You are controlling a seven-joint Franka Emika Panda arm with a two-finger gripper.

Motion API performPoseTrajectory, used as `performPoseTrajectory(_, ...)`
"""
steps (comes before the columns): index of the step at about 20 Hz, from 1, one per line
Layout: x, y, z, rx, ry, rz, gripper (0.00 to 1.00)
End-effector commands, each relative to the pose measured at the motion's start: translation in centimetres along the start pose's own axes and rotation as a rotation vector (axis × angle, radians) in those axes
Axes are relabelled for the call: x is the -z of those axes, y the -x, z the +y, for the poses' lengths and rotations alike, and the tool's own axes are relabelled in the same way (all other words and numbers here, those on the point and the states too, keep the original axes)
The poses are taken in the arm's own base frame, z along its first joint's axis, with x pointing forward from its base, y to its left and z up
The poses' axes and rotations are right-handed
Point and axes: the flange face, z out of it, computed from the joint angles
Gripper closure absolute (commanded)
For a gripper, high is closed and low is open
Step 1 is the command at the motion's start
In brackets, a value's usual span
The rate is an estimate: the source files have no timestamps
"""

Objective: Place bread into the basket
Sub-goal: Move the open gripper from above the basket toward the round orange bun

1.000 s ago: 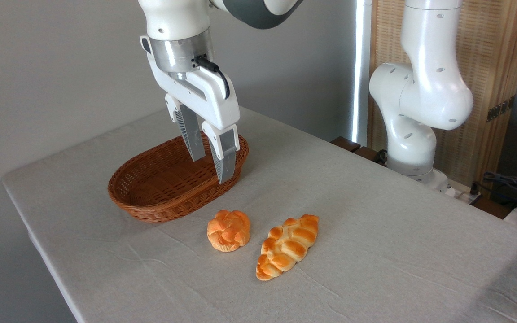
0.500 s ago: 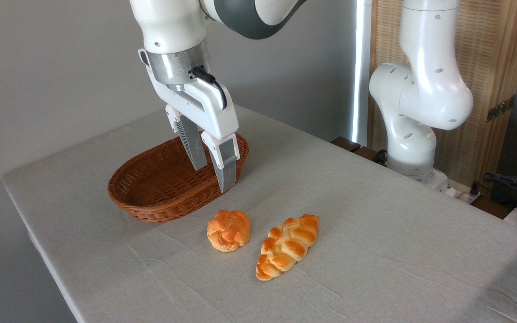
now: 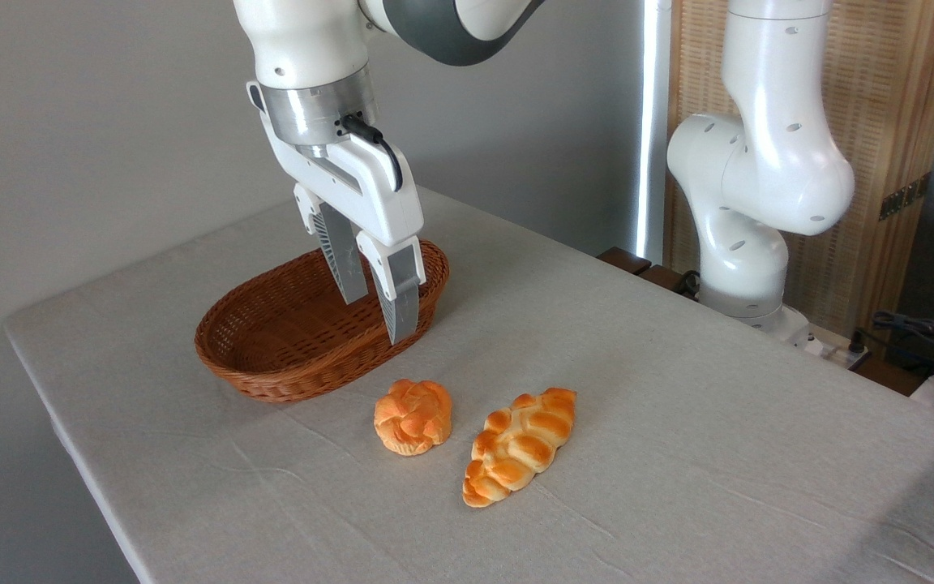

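Note:
The small knotted bun needs to go into the basket (image 3: 272,357). My gripper should grab the bun by its rounded body (image 3: 412,417) next.
The bread (image 3: 413,416), a small round knotted bun in golden orange, lies on the grey tablecloth just in front of the basket. The basket (image 3: 272,357) is an oval reddish-brown wicker one with low sides and nothing inside it. My gripper (image 3: 379,318) hangs open above the basket's right end, fingers pointing down with nothing between them. It is well above and behind the bun, not touching it.
A longer braided golden loaf (image 3: 520,444) lies right of the bun, close beside it. The arm's white base (image 3: 747,243) stands at the table's far right edge. The table's left edge (image 3: 70,438) runs near the basket.
The gripper has dropped a little lower and shifted slightly left over the basket's right end. Its fingers stay open. Bun, loaf and basket have not moved.

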Motion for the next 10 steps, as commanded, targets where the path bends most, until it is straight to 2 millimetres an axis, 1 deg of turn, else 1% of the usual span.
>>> performPoseTrajectory(1, 0.1, -0.1, 0.3, -0.016, -0.013, 0.001, 0.00)
performPoseTrajectory(5, -1.1, 0.4, 0.2, -0.057, -0.003, -0.002, 0.00)
performPoseTrajectory(7, -3.3, 0.6, 0.2, -0.092, 0.009, -0.015, 0.00)
performPoseTrajectory(8, -3.9, 0.6, 0.1, -0.099, 0.006, -0.012, 0.00)
performPoseTrajectory(10, -4.1, 0.6, -0.4, -0.112, -0.008, 0.001, 0.00)
